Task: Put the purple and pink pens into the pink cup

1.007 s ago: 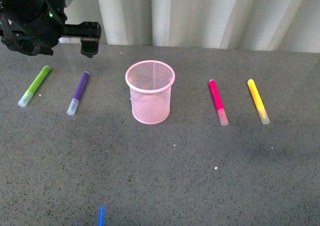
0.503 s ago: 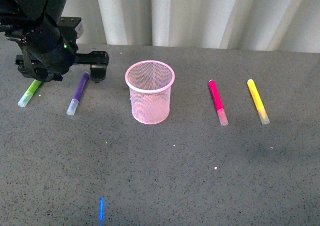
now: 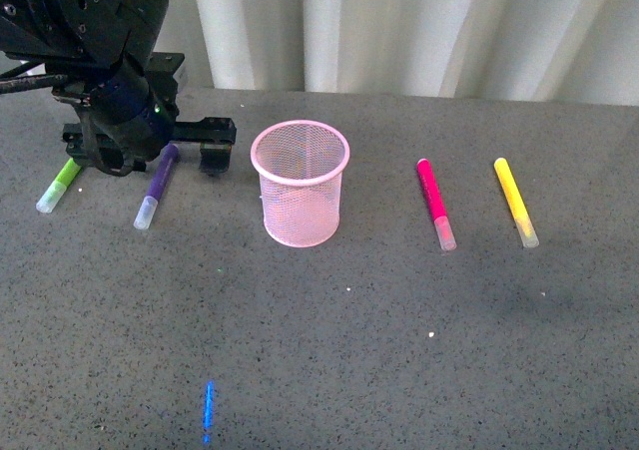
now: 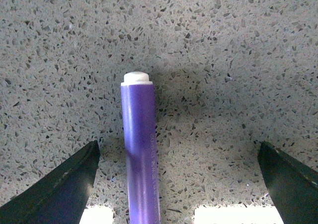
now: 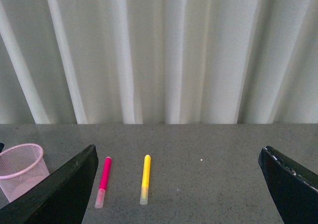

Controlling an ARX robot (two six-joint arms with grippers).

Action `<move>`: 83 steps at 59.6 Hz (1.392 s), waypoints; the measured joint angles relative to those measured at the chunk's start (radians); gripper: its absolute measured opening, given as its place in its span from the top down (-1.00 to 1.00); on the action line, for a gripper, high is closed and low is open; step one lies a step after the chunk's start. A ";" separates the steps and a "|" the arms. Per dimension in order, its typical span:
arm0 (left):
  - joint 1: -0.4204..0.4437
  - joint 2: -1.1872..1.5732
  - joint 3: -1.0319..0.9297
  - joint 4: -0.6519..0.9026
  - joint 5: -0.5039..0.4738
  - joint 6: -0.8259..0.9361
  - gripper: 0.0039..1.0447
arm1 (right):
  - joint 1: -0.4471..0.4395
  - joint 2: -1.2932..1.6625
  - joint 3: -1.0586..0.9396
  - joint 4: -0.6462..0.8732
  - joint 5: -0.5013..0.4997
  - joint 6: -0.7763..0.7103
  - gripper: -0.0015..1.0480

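My left gripper grabs the purple pen by its white-tipped body end next, so that its pale cap goes first into the pink cup (image 3: 300, 183).
The purple pen (image 3: 155, 186) lies on the grey table left of the pink cup (image 3: 300, 183), pale cap toward me. My left gripper (image 3: 160, 151) is open and low over the pen's far end. In the left wrist view the pen (image 4: 140, 154) lies between the open jaws, nearer one jaw, untouched by my left gripper (image 4: 177, 157). The pink pen (image 3: 435, 203) lies right of the cup and also shows in the right wrist view (image 5: 103, 180). My right gripper (image 5: 177, 159) is open and empty, well back from it. The cup (image 5: 20, 169) stands upright and empty.
A lime-green marker (image 3: 55, 186) lies left of the purple pen, partly under my left arm. A yellow marker (image 3: 515, 201) lies right of the pink pen. A white curtain (image 3: 399, 31) hangs behind the table's far edge.
My left arm has come down and to the right, from above the table's back left corner to over the purple pen's far end. The pens and cup have not moved.
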 joint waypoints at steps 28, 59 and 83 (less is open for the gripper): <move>0.002 0.018 0.010 0.039 -0.008 0.008 0.53 | 0.000 0.000 0.000 0.000 0.000 0.000 -0.87; 0.045 -0.035 -0.114 0.222 0.007 -0.018 0.76 | 0.000 0.000 0.000 0.000 0.000 0.000 -0.87; 0.080 -0.464 -0.470 0.711 0.146 -0.227 0.76 | 0.000 0.000 0.000 0.000 0.000 0.000 -0.87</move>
